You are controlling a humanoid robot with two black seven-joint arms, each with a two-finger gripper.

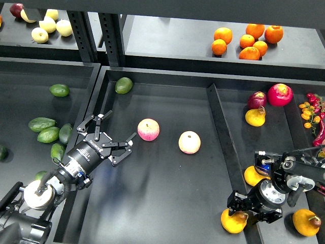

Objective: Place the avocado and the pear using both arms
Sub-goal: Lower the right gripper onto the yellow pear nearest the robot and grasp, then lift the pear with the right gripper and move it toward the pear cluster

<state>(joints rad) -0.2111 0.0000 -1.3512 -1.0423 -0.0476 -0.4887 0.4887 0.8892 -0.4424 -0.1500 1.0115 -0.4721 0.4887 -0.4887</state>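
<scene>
The orange-yellow pear needs to be placed as the task asks, so my right gripper will next grab it by its narrow stem end.
Several elongated dark-green avocados lie in the left bin, among them one [41,123] with a tapered end and one [65,133] nearest my left gripper. My left gripper [121,125] is open and empty over the middle tray, right of those avocados. Orange-yellow pears lie on the right: one [233,222] at the front left in the middle tray, the others in the right bin, one [252,176] partly behind my right arm, one [306,222] at the front right. My right gripper [252,209] is open at the front-left pear, not yet holding it.
Two pink-and-yellow apples [148,129] [189,142] and a rounder green avocado [123,85] lie in the middle tray [167,203]. A divider wall [223,147] separates it from the right bin. Another pear [255,117], red fruit [280,94] and oranges [247,41] lie farther back.
</scene>
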